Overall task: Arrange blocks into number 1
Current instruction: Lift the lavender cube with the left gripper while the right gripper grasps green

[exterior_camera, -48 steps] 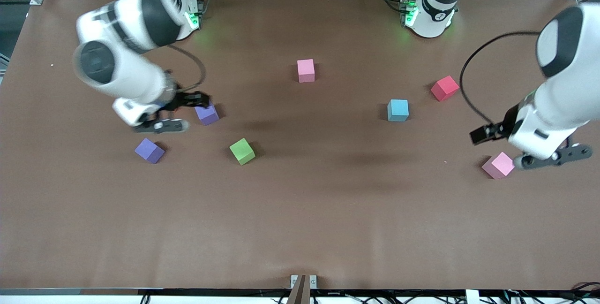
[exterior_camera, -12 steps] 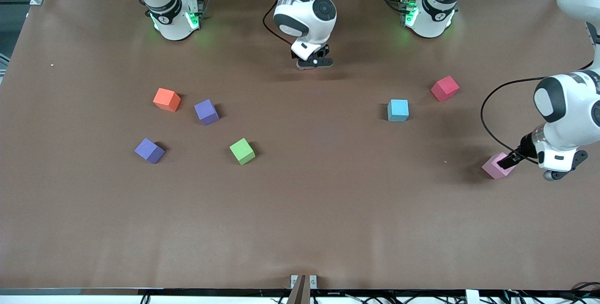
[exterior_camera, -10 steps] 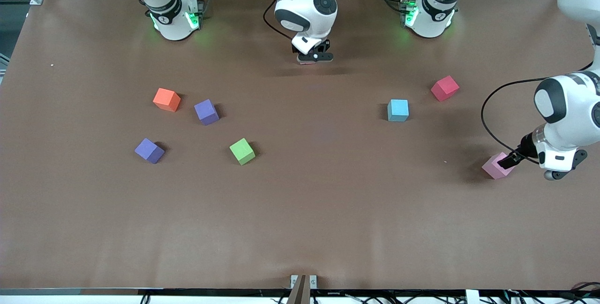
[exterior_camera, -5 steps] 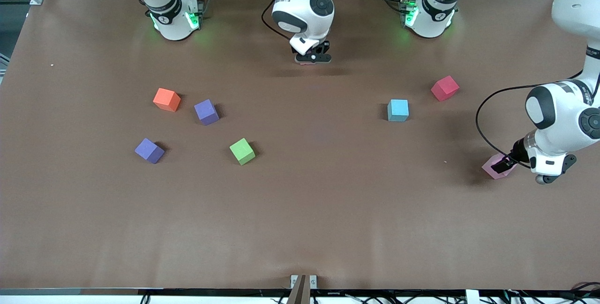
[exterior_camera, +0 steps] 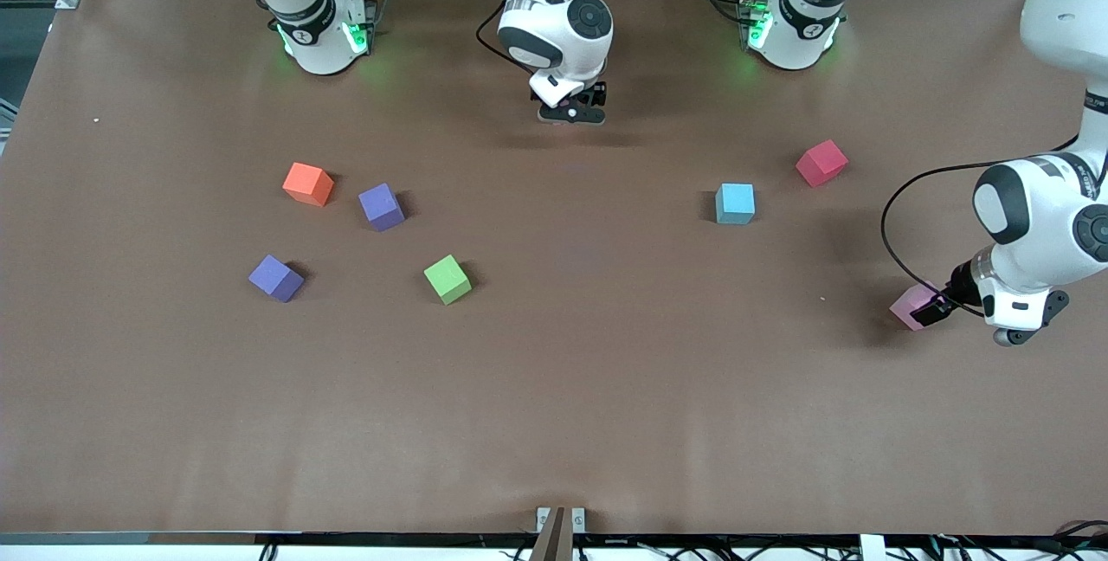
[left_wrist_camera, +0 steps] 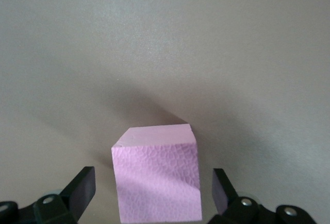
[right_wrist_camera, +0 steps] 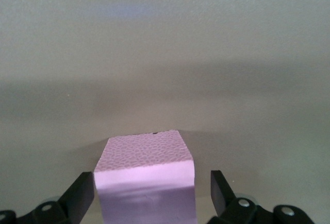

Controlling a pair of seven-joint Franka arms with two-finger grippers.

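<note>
Next, the left gripper takes hold of the second pink block by its opposite sides to arrange number 1.
A pink block [right_wrist_camera: 144, 175] stands on the table near the robots' bases, between the fingers of my right gripper [right_wrist_camera: 150, 185] [exterior_camera: 571, 115], which is open with a gap on at least one side. The hand hides this block in the front view. At the left arm's end, my left gripper [exterior_camera: 928, 310] [left_wrist_camera: 153, 183] is open and low around a second pink block [exterior_camera: 905, 308] [left_wrist_camera: 156, 172], clear of both faces. Loose on the table lie an orange block [exterior_camera: 307, 183], two purple blocks [exterior_camera: 382, 206] [exterior_camera: 276, 277], a green block [exterior_camera: 447, 279], a light blue block [exterior_camera: 735, 203] and a red block [exterior_camera: 821, 163].
The brown table [exterior_camera: 554, 388] is bare across its middle and along the edge nearest the front camera. Both arm bases [exterior_camera: 320, 24] [exterior_camera: 792, 24] stand at the table's top edge in the front view.
My right gripper has opened and let go of the pink block it was holding at the table. My left hand has shifted slightly around its pink block, fingers open throughout.
</note>
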